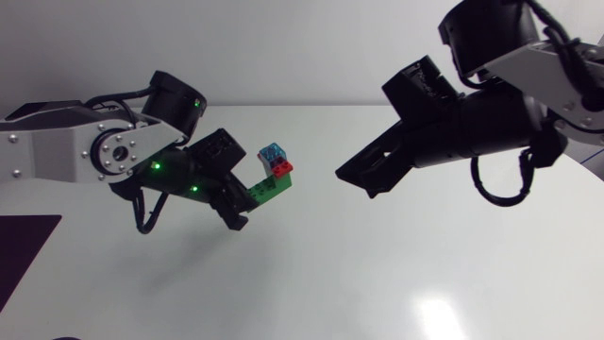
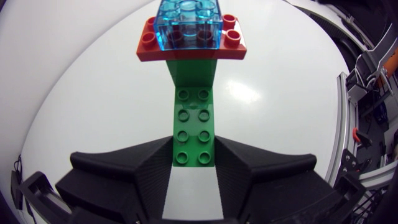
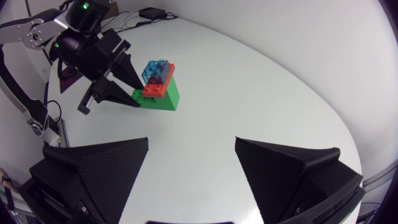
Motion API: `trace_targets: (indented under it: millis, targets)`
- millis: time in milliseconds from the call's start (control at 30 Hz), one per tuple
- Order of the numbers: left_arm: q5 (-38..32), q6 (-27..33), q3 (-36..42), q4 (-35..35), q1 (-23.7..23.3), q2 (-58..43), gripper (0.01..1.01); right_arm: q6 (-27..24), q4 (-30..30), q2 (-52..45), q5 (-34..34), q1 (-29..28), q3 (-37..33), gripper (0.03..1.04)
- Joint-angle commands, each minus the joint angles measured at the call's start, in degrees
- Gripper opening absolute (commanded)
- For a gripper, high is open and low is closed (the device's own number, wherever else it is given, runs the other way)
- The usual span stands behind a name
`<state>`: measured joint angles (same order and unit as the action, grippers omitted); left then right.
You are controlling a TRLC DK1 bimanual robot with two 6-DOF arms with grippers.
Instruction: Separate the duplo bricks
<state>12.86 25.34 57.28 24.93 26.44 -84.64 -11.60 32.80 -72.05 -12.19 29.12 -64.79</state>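
The red brick [image 1: 282, 169] [image 3: 155, 90] still has to come off the long green brick. My right gripper next needs to grip the small green bricks right under the red brick.
A stack of duplo bricks hangs above the table: a long green brick [image 1: 269, 189] [image 2: 194, 127] [image 3: 163, 96] carries a red brick [image 1: 280, 168] [image 2: 191, 43] [image 3: 157, 86] and a clear blue brick [image 1: 272, 153] [image 2: 189, 23] [image 3: 157, 70] at its far end. My left gripper [image 1: 238, 200] [image 2: 194, 165] [image 3: 127, 93] is shut on the green brick's near end. My right gripper [image 1: 363, 173] [image 3: 191, 158] is open and empty, held in the air to the right of the stack and pointing at it.
The white table [image 1: 311, 274] spreads under both arms. A dark purple mat [image 1: 21, 247] lies at its left edge.
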Motion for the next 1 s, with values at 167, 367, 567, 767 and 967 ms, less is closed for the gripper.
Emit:
trace_targets:
  millis: [167, 367, 567, 767, 967]
  targets:
    - [-2.1, -3.9, 6.9, 0.9, 6.3, -7.9, 0.277, 1.0, -2.4, -4.9, 0.9, 0.9, -2.2, 1.00]
    - [-3.1, -5.8, 10.4, 0.9, 9.5, -12.3, 0.277, 1.3, -5.2, -7.0, 0.8, 1.0, -2.0, 1.00]
    - [-3.4, -6.9, 13.0, 2.0, 10.6, -13.2, 0.277, 1.5, -6.8, -8.7, 0.9, 1.2, -1.4, 1.00]
    - [-3.4, -8.4, 14.3, 2.7, 12.3, -13.5, 0.277, 1.8, -8.3, -10.3, 1.7, 1.7, -0.7, 1.00]
    - [-3.6, -9.6, 15.0, 3.2, 13.8, -13.0, 0.279, 1.8, -8.5, -11.2, 3.6, 2.2, -0.3, 1.00]
